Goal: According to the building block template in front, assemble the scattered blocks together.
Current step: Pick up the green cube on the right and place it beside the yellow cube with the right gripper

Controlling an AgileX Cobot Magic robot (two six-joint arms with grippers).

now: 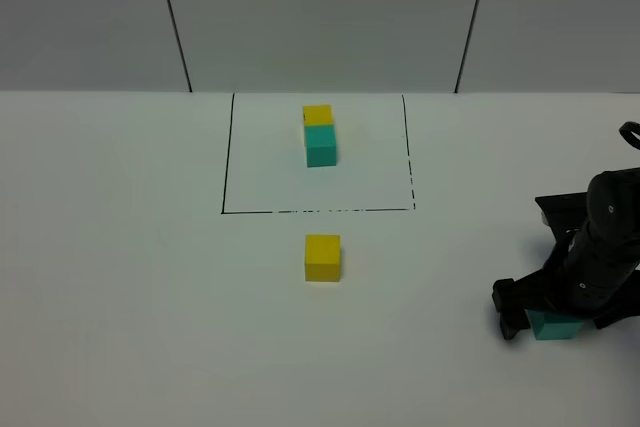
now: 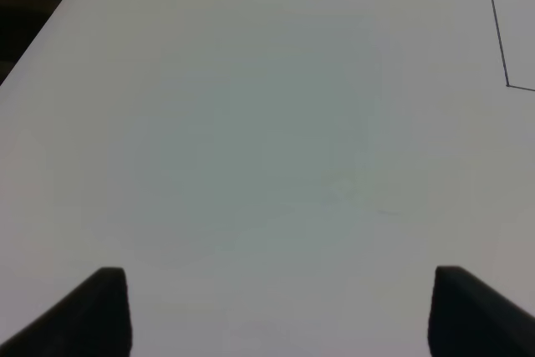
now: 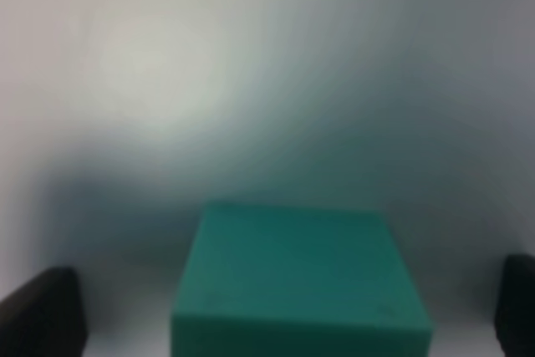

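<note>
The open fingers of my right gripper stand beside the teal cube (image 1: 555, 326) (image 3: 299, 277), low over the white table, so it is time to close and catch the cube.
The template, a yellow cube (image 1: 318, 115) joined to a teal cube (image 1: 321, 145), stands inside the black drawn rectangle (image 1: 224, 157). A loose yellow cube (image 1: 322, 257) sits just in front of the rectangle. The loose teal cube (image 1: 553, 328) sits at the front right, under my right gripper (image 1: 555, 315). In the right wrist view the teal cube (image 3: 297, 277) lies between the open fingers (image 3: 42, 315), with gaps on both sides. My left gripper (image 2: 284, 315) is open and empty over bare table and does not show in the exterior view.
The white table (image 1: 120, 277) meets a grey panelled wall (image 1: 320, 7) at the back. A corner of the black rectangle's line (image 2: 506, 81) shows in the left wrist view. The table's edge (image 2: 42, 31) shows there too.
</note>
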